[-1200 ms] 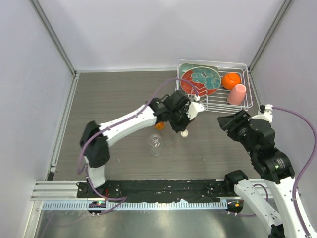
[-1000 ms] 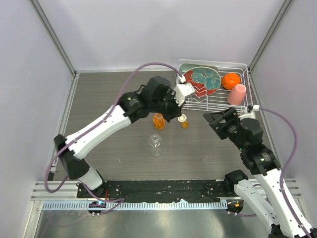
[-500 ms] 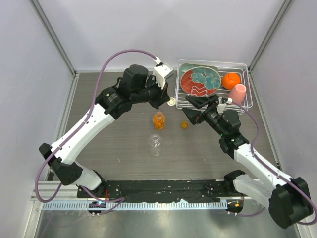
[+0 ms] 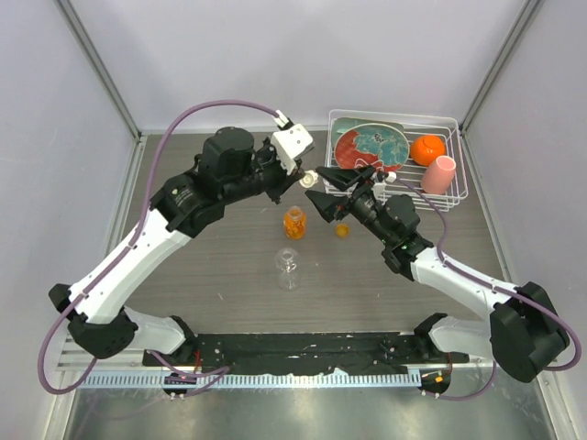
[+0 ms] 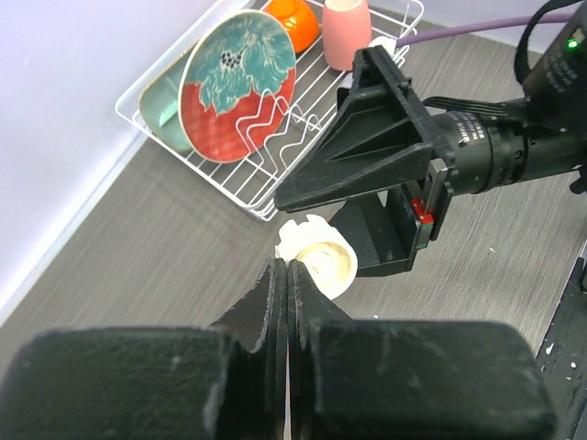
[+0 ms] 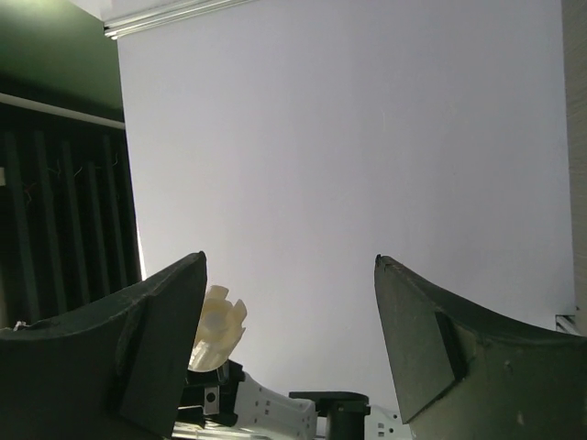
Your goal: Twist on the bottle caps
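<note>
I will next use my right gripper to grab the cream-white cap point(image 4: 310, 179) across its outer sides, with its notched end facing my right gripper. This will leave the opposite end free to screw on.
My left gripper point(image 4: 301, 181) is shut on the cream-white cap point(image 4: 310, 179) and holds it in the air by its edge, as the left wrist view shows point(image 5: 317, 257). My right gripper point(image 4: 321, 191) is open and points left, its jaws just right of the cap. In the right wrist view the cap point(image 6: 218, 328) sits close to the left finger point(image 6: 156, 339). The orange bottle point(image 4: 293, 223) stands on the table below. The orange cap point(image 4: 342, 231) lies to its right. The clear bottle point(image 4: 288, 268) stands nearer the front.
A white wire rack point(image 4: 459, 194) at the back right holds a patterned plate point(image 4: 371, 147), an orange ball-like thing point(image 4: 427, 148) and a pink cup point(image 4: 439, 174). Purple cables loop over both arms.
My left arm has lifted the cream-white cap up and back to the left. My right arm has swung left, and its open jaws now sit right beside the cap.
</note>
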{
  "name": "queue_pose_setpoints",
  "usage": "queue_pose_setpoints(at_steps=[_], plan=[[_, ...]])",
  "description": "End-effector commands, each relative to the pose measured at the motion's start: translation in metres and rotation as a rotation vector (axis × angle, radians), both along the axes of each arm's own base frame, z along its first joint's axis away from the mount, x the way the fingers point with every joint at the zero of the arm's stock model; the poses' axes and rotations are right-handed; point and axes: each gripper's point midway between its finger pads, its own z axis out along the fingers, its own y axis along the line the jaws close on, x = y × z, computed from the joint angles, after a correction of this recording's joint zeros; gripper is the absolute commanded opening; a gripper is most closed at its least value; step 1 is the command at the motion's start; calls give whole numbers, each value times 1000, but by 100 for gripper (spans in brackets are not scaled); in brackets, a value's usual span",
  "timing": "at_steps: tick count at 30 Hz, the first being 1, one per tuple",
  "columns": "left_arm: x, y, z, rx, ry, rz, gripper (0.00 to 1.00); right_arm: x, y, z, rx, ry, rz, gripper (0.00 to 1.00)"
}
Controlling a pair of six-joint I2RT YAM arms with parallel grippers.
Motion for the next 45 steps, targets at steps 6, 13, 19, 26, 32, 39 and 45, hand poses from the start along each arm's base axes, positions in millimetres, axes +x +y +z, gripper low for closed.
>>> queue_pose_setpoints(at_steps=[6,13,19,26,32,39,45], plan=[[-6,-2,8,17,-117,-25,0,-6,-3,76,156,-134,-20,80],[-4,-7,6,25,-130,-29,0,-6,6,80,179,-130,4,79],[-2,-8,5,37,-154,-31,0,-9,16,84,190,-132,32,75],[2,-10,15,49,-211,-35,0,-10,18,80,210,-121,44,73],[1,-4,1,95,-235,-36,0,-13,16,89,235,-139,47,66],[1,-1,-6,121,-249,-39,0,-14,11,88,251,-140,37,54],[-2,3,-15,138,-244,-46,0,-15,6,89,266,-148,15,49]])
